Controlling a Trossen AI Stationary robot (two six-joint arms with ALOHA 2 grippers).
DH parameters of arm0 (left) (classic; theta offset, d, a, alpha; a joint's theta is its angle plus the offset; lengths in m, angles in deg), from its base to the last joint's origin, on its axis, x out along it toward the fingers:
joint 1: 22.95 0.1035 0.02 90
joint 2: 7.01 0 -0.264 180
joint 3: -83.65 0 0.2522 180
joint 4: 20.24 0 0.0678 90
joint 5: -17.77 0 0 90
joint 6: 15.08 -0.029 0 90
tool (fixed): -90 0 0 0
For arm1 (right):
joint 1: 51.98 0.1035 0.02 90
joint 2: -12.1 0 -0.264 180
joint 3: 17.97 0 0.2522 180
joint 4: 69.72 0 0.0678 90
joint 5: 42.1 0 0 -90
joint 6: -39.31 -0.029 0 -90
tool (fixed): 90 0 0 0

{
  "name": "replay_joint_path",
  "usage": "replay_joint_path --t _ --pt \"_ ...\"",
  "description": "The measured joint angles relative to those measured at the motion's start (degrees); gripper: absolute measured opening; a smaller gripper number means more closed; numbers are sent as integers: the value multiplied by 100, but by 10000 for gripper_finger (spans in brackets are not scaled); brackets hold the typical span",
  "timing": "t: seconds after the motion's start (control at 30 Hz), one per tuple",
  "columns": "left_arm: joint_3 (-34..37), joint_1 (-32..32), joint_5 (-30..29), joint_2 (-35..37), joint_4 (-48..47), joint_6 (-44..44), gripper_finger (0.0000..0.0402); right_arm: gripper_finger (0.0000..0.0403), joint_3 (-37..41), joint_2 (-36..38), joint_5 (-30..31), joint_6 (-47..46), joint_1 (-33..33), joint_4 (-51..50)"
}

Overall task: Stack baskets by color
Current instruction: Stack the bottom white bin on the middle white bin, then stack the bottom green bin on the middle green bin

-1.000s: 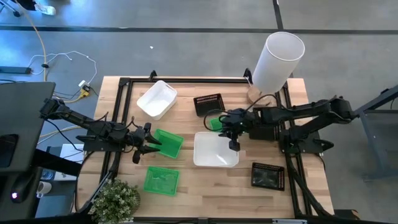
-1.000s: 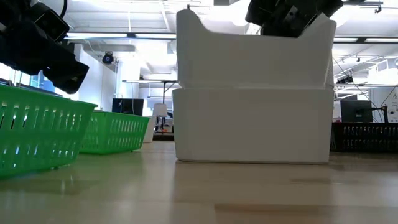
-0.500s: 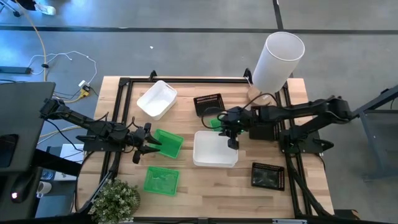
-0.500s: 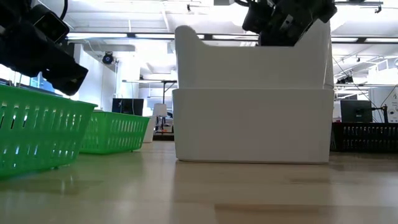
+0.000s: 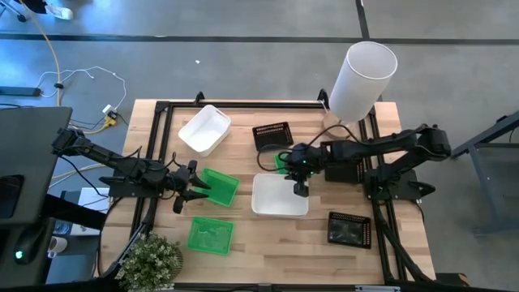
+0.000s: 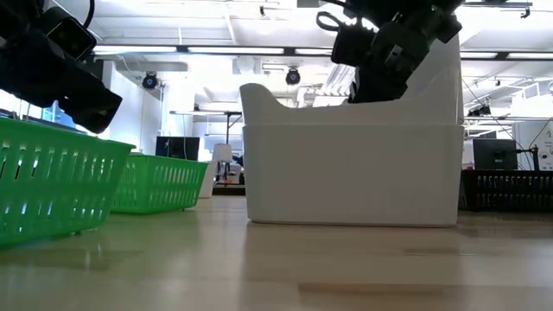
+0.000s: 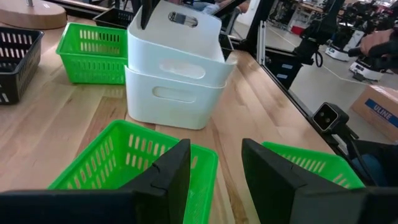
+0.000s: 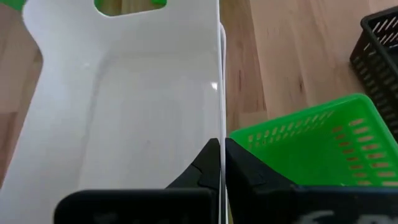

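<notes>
The upper white basket's side (image 8: 202,93) lies along the lower white basket's rim (image 8: 224,81), so the upper basket would settle, and the robot's right gripper should open.
Two white baskets stand nested at the table's middle, the upper one (image 7: 177,37) tilted inside the lower one (image 6: 346,181). My right gripper (image 8: 222,144) is shut on the upper basket's rim. A third white basket (image 5: 204,130) sits at the far left. My left gripper (image 7: 216,149) stands open just above the near rim of a green basket (image 5: 217,186), touching nothing that I can see. Another green basket (image 5: 211,235) lies near the front, and a third (image 5: 281,160) sits beside the white stack. A black mesh basket (image 5: 272,135) stands farther back and another (image 5: 350,229) at the near right. My right gripper pinches the rim of a long side wall (image 8: 220,112) of the upper white basket, one finger inside and one outside, near the end toward the table's right. The fingers slant down from above and lie along the wall. The basket sits tilted in the lower one, its right end (image 6: 445,60) higher.
A tall white cylinder on a wooden base (image 5: 361,77) stands at the far right corner. A leafy plant (image 5: 150,259) sits at the near left corner. Black frame rails run along the table's left and right edges.
My right gripper has gone down and a little toward the table's left with the upper white basket. That basket has sunk from sitting level and high into the lower one and is now tilted, its left end down and its right end higher.
</notes>
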Motion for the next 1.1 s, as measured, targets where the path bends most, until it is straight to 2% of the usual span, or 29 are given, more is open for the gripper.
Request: replay_joint_path --t 0.2,0.47,0.6,0.8,1.1 --pt "2 2 -2 0 0 -6 133 10 0 -37 36 5 0 8" --pt "2 0 -4 0 0 -33 133 102 0 10 205 -83 2 49" --pt "-8 0 -22 0 9 -99 133 133 -12 178 224 -219 2 41" --pt "-383 4 -264 -11 -147 -336 133 144 -278 350 460 -260 113 -129" --pt "-1475 4 -682 -353 -1588 -468 133 144 -729 370 804 -216 456 -291"
